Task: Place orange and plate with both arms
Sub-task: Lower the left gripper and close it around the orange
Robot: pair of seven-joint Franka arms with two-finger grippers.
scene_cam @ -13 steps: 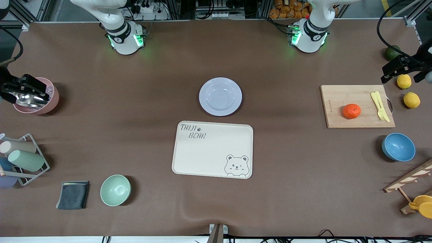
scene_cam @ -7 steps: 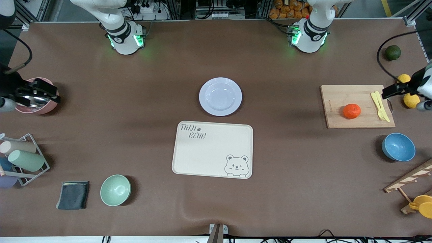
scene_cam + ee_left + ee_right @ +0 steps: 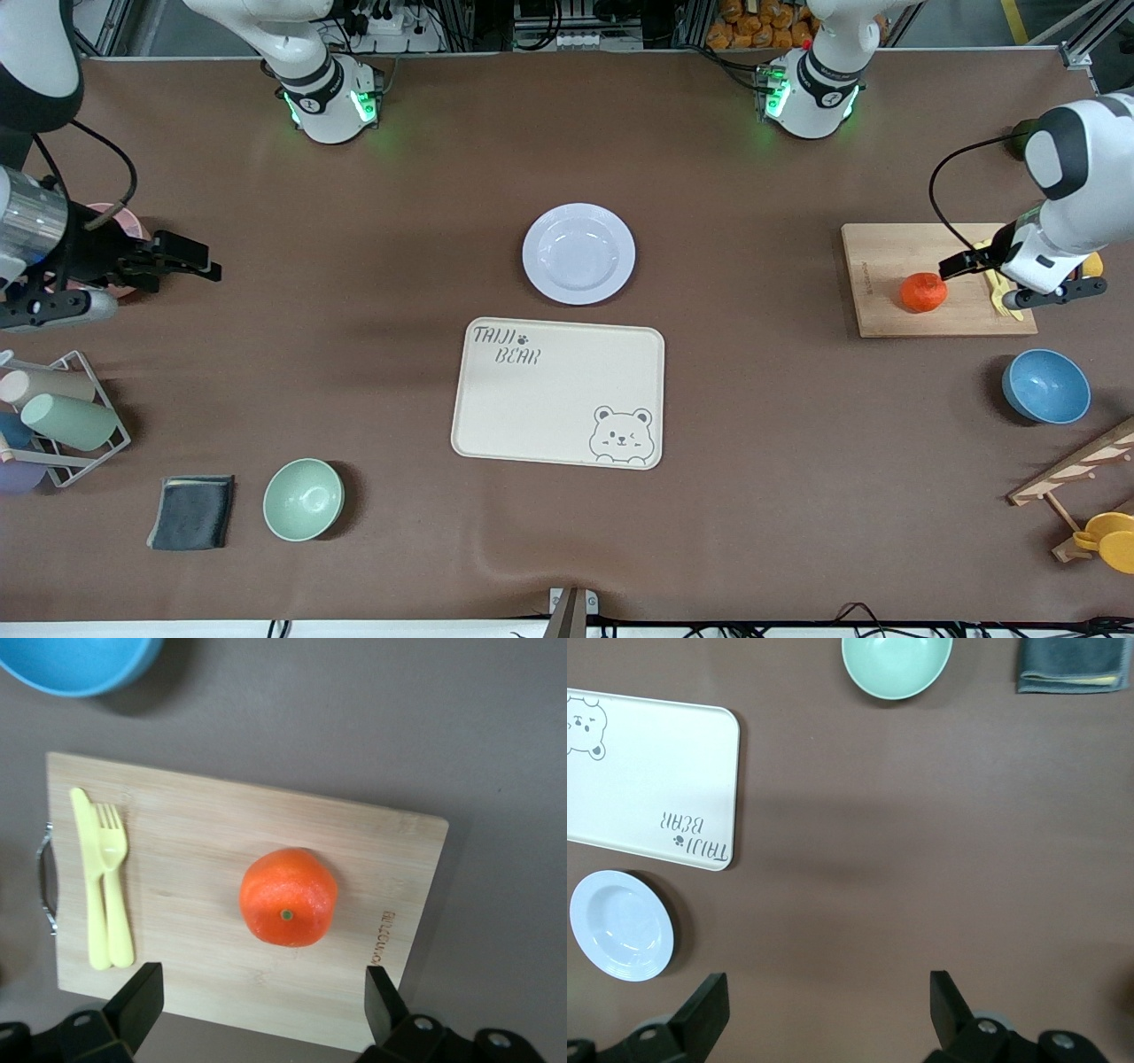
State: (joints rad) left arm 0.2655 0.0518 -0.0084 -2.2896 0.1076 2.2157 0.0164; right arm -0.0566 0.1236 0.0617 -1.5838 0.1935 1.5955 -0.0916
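My left gripper will grab the orange [image 3: 923, 291] by its round sides next. Then it will set the orange on the plate [image 3: 578, 253].
The orange [image 3: 923, 291] lies on a wooden cutting board [image 3: 886, 257] toward the left arm's end of the table. My left gripper [image 3: 961, 260] hangs open and empty over the board, just beside the orange. In the left wrist view the orange [image 3: 289, 896] lies ahead of the open left gripper [image 3: 262, 1001], outside the fingers. The lavender-white plate [image 3: 578, 253] sits empty mid-table. My right gripper [image 3: 190, 257] is open and empty over bare table toward the right arm's end, well apart from the plate. The right wrist view shows the plate [image 3: 622, 925] off to one side of the right gripper [image 3: 828, 1010].
A cream bear-printed tray [image 3: 558, 392] lies just nearer the front camera than the plate. A yellow fork and knife [image 3: 102, 877] lie on the board. A blue bowl [image 3: 1045, 385], green bowl [image 3: 303, 499], dark cloth [image 3: 191, 512] and cup rack [image 3: 53, 416] stand around.
Both arms have swung in from the table's ends. The left gripper came over the cutting board beside the orange. The right gripper moved off the pink bowl toward the plate.
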